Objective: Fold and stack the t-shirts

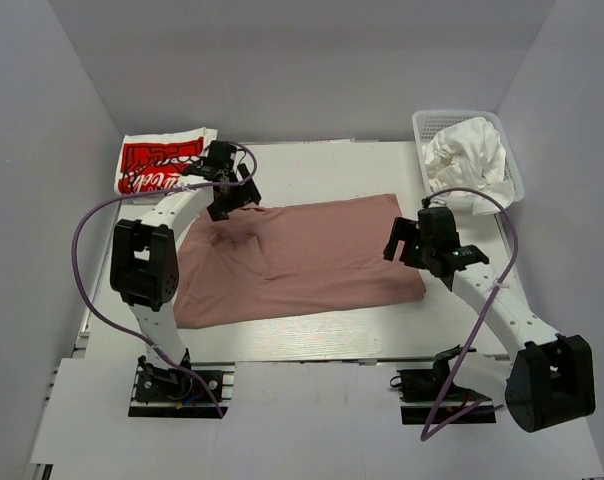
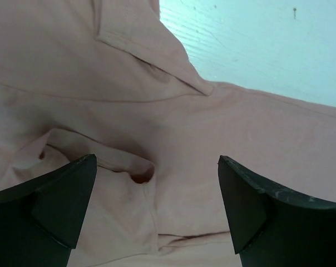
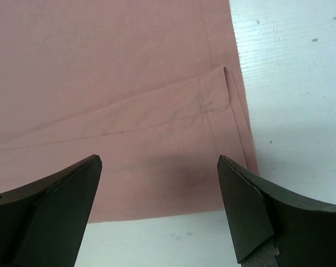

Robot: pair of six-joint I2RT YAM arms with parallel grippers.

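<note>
My left gripper should next grab the far edge of the dusty-pink t-shirt (image 1: 302,260) at its rumpled end (image 1: 259,209). Then it can fold the edge over toward the near side.
A dusty-pink t-shirt (image 1: 302,260) lies spread across the middle of the table, folded over along its length. My left gripper (image 1: 227,205) hovers open over its far left part, above a rumpled fold (image 2: 129,167) of pink cloth, with nothing between the fingers. My right gripper (image 1: 397,240) stands open over the shirt's right end, above the near hem and corner (image 3: 235,111), and holds nothing. A folded white t-shirt with a red logo (image 1: 162,165) lies at the back left. Crumpled plain white t-shirts (image 1: 467,150) fill the basket.
A white mesh basket (image 1: 422,122) stands at the back right corner of the table. Grey walls close in the back and both sides. Purple cables loop from both arms. Bare white table (image 3: 290,83) shows right of the pink shirt.
</note>
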